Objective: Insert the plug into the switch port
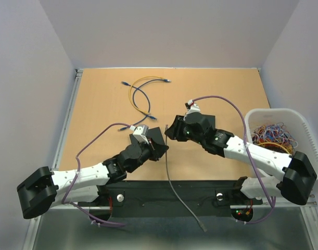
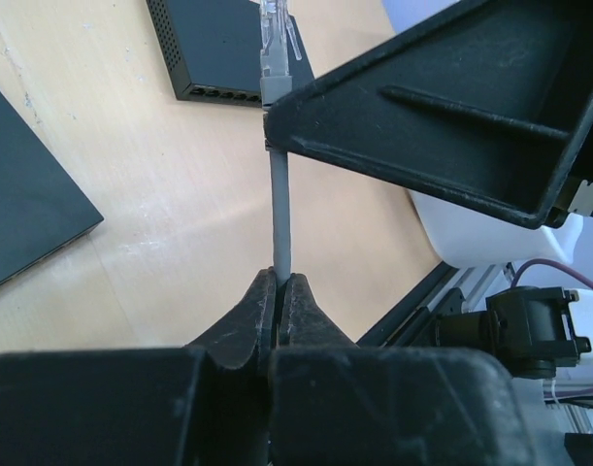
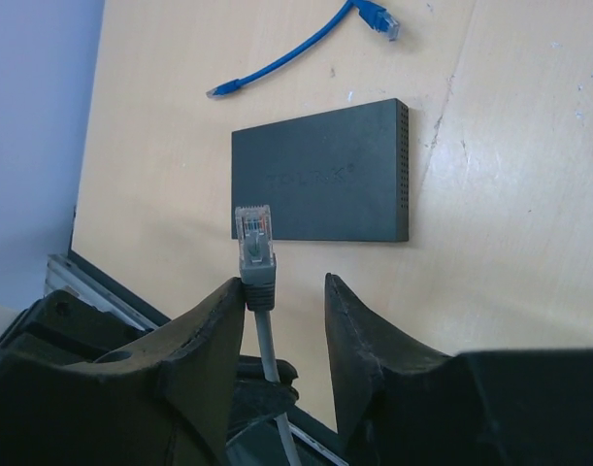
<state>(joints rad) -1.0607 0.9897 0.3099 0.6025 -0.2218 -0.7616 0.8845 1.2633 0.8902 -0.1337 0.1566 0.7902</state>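
My right gripper's fingers are level with the grey boot's sides in the right wrist view, so it should close. Closing now would hold the boot.
A grey cable (image 2: pixel 281 214) ends in a clear plug (image 3: pixel 254 243) with a grey boot. My left gripper (image 2: pixel 277 282) is shut on the cable a little below the plug (image 2: pixel 275 39). My right gripper (image 3: pixel 281 282) is open around the plug's boot, which touches its left finger; the other finger stands apart. The black switch (image 3: pixel 320 184) lies flat on the table beyond the plug, its ports (image 2: pixel 218 93) showing in the left wrist view. In the top view both grippers (image 1: pixel 160 143) (image 1: pixel 172 130) meet at mid-table and hide part of the switch.
The grey cable (image 1: pixel 179 198) trails over the front rail. Blue and yellow patch cables (image 1: pixel 140 91) lie at the back. A blue cable (image 3: pixel 296 49) lies past the switch. A white bin (image 1: pixel 304 125) of coloured cables stands right. A flat black slab (image 2: pixel 24 204) lies left.
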